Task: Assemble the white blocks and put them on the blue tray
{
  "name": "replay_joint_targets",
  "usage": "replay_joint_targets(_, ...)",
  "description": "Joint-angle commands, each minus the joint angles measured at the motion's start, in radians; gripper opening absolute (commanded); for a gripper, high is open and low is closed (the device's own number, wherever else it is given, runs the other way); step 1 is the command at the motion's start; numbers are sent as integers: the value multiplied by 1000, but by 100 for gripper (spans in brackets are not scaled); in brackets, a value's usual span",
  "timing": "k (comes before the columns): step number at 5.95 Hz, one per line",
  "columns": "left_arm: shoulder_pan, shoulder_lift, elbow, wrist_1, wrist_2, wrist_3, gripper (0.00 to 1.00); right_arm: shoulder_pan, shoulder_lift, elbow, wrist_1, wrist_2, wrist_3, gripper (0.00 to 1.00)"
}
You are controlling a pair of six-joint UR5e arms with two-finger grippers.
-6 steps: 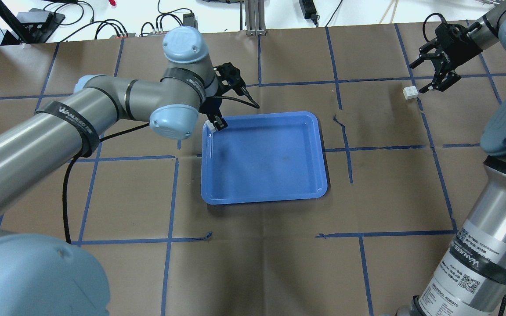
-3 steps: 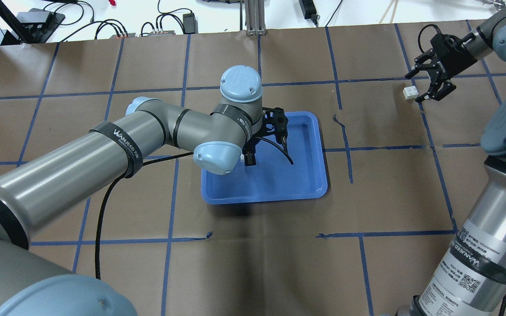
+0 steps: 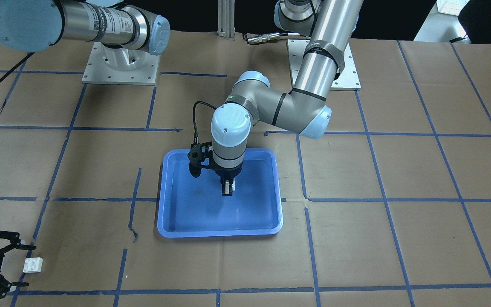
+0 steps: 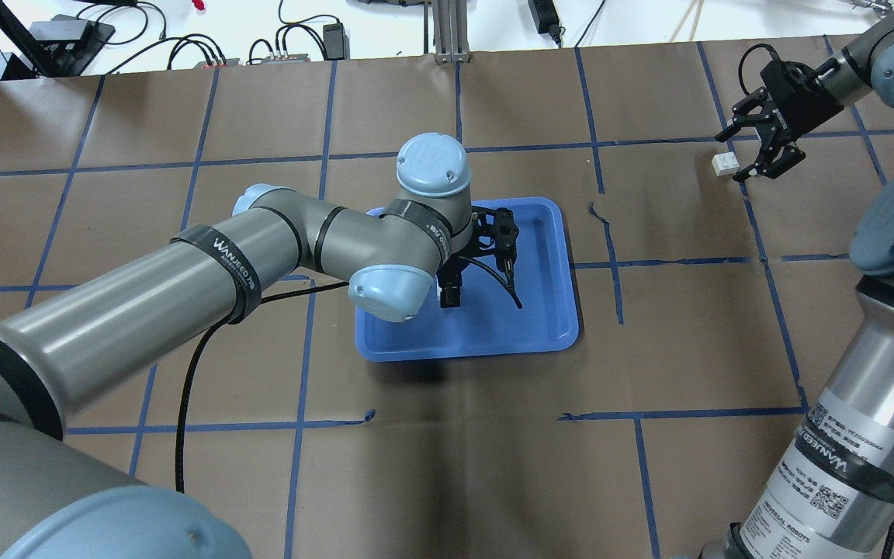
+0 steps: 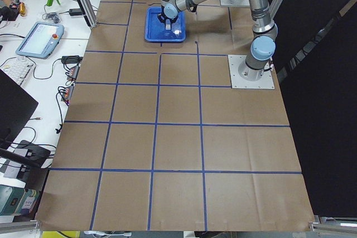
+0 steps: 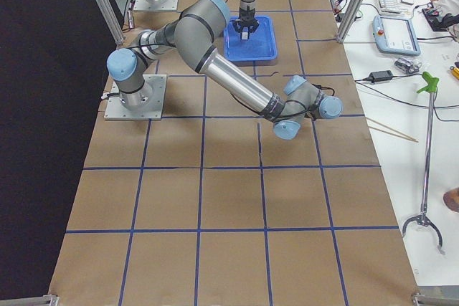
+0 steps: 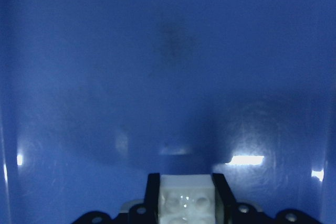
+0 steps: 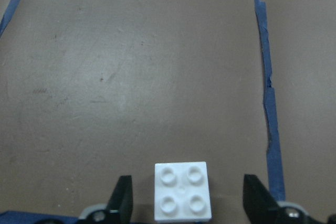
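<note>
My right gripper needs to grip the second white block [image 3: 32,262] [image 8: 181,187] by its plain sides next, so that it can set the second white block in the blue tray beside the first white block.
The blue tray [image 4: 565,256] lies mid-table; its rim also shows in the front view [image 3: 220,233]. My left gripper [image 4: 451,297] is shut on a small white block [image 3: 228,186] and holds it low over the tray's middle. In the left wrist view the block [image 7: 185,199] sits between the fingers above the tray floor [image 7: 168,77]. My right gripper [image 4: 740,155] is open at the far right, its fingers either side of a second white block [image 4: 724,164] lying on the paper. That block [image 8: 184,190] shows four studs between the open fingers [image 8: 124,199].
Brown paper with blue tape lines covers the table [image 4: 447,435]. The left arm's links [image 4: 292,241] reach over the tray's left side. Cables and boxes lie beyond the far edge [image 4: 206,50]. The right arm's column [image 4: 866,404] stands at the near right.
My left arm has carried its white block from the tray's far left corner to over the tray's middle. My right gripper has shifted slightly by the second block and stays open.
</note>
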Motion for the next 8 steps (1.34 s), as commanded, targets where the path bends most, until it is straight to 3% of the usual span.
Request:
replay_joint_targets(1, -1, 17, -16, 1, 4, 2, 100, 0, -1, 0, -8, -1, 0, 56)
replay_joint_targets(3, -1, 90, 0, -36, 7, 2, 100, 0, -2, -1, -13, -1, 0, 37)
replay_joint_targets(5, 14, 395, 161, -556, 7, -72, 100, 0, -5, -8, -15, -1, 2, 26)
replay_joint_targets(6, 40, 457, 183, -602, 10, -94, 100, 0, -13, -15, -8, 1, 11, 25)
replay_joint_targets(8, 162, 561, 175, -639, 13, -431, 100, 11, -91, -5, 49, 12, 28, 25)
